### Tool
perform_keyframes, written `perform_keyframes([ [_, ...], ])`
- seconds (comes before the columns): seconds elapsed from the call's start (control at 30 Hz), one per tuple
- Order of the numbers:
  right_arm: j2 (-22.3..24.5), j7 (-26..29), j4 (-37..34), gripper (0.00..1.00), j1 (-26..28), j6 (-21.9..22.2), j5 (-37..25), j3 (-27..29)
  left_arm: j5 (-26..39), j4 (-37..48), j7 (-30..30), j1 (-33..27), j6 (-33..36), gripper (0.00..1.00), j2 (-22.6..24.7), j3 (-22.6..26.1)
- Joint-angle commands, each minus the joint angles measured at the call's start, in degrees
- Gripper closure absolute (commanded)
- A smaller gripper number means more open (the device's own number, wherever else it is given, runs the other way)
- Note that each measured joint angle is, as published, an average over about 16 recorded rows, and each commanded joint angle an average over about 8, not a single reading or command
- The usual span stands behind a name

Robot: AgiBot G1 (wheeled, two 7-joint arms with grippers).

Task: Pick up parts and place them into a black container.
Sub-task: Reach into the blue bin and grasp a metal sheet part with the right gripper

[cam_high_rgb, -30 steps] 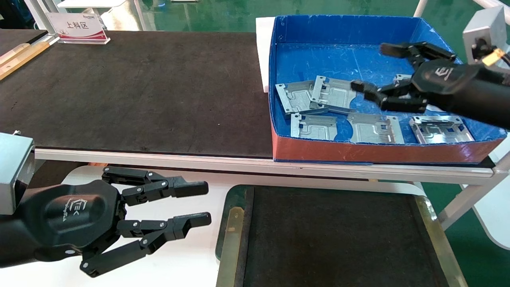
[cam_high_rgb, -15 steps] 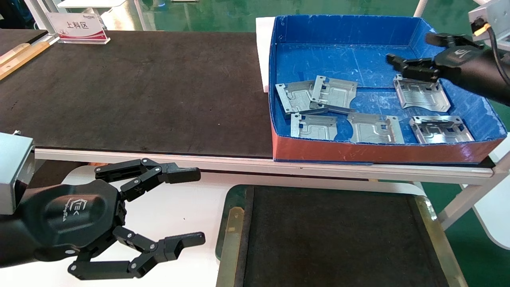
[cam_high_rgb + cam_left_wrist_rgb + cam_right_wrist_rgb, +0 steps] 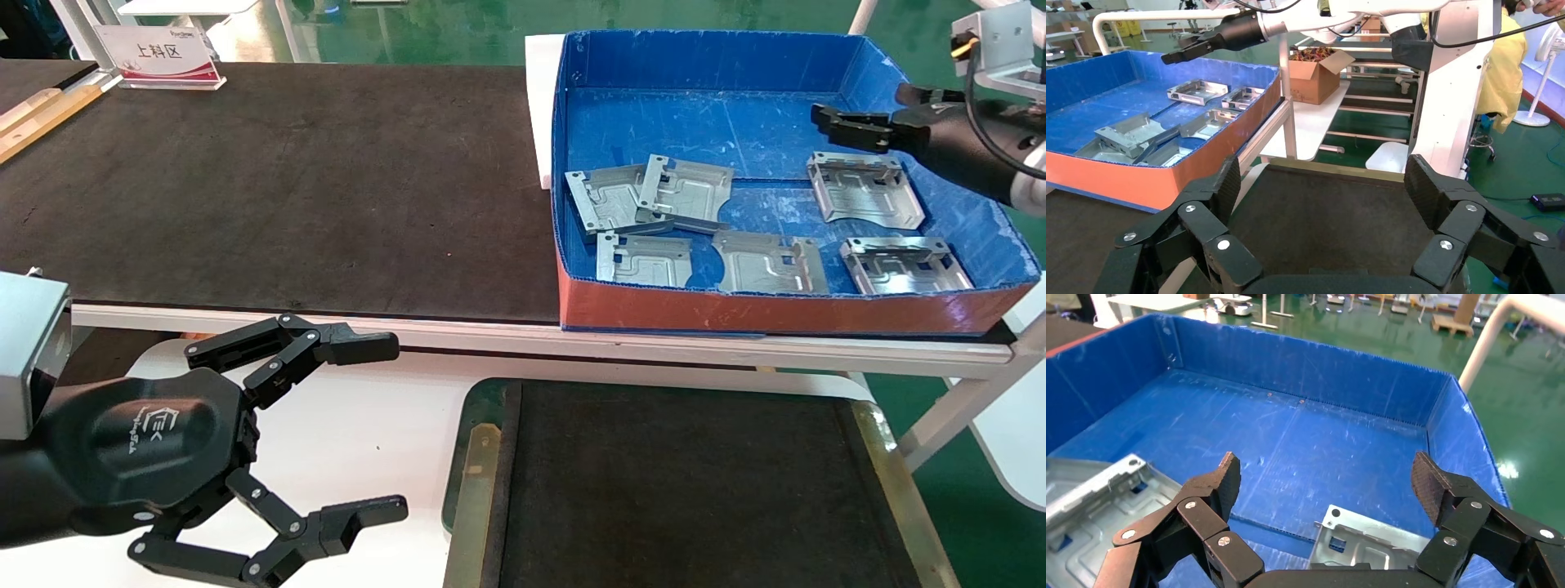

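Observation:
The right gripper grabs the silver-grey part by its side edge with the small tab [image 3: 820, 193] [image 3: 1316, 546] next, to place it into the black container.
Several silver-grey parts lie flat in the blue box: an overlapping pair [image 3: 685, 189] on its left side, three along the near wall [image 3: 768, 261], and one [image 3: 864, 189] on the right. My right gripper [image 3: 866, 110] hovers open and empty above the box's far right side, just beyond that right-hand part [image 3: 1370, 542]; its jaws [image 3: 1324, 478] are spread wide. The black container [image 3: 478, 457] sits nearest me, below the table edge, its floor bare. My left gripper [image 3: 388, 429] hangs open and empty just left of the container, looking across its floor [image 3: 1333, 214].
The blue box [image 3: 711, 57] has tall walls and an orange-red outside front [image 3: 776, 310]. A long black mat [image 3: 286, 180] covers the table to its left, with a sign [image 3: 159, 55] at the far left corner. A white surface [image 3: 376, 425] lies under my left gripper.
My right gripper has drawn back from the middle of the box toward its far right, uncovering the right-hand part. My left gripper's jaws have spread much wider.

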Motion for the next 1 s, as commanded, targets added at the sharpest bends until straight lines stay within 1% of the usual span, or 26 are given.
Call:
perform_keyframes([
  [0.03, -0.7, 1.4, -0.9, 0.0, 0.5, 1.2, -0.5, -0.3, 0.0, 0.0, 0.0, 0.0, 0.0, 0.0, 0.0, 0.0],
  [0.3, -2.8, 9.3, -3.9, 0.0, 1.8, 4.9, -3.1, -2.1, 0.0, 0.0, 0.0, 0.0, 0.0, 0.0, 0.0, 0.0],
  [0.53, -4.0, 15.2, -4.5, 0.0, 1.8, 6.8, -5.0, -3.3, 0.0, 0.0, 0.0, 0.0, 0.0, 0.0, 0.0, 0.0],
  [0.77, -5.0, 20.1, -4.2, 0.0, 1.0, 8.6, -6.4, -4.1, 0.0, 0.0, 0.0, 0.0, 0.0, 0.0, 0.0, 0.0],
  [1.0, -5.6, 23.5, -3.3, 0.0, -0.4, 10.2, -7.8, -5.0, 0.0, 0.0, 0.0, 0.0, 0.0, 0.0, 0.0, 0.0],
])
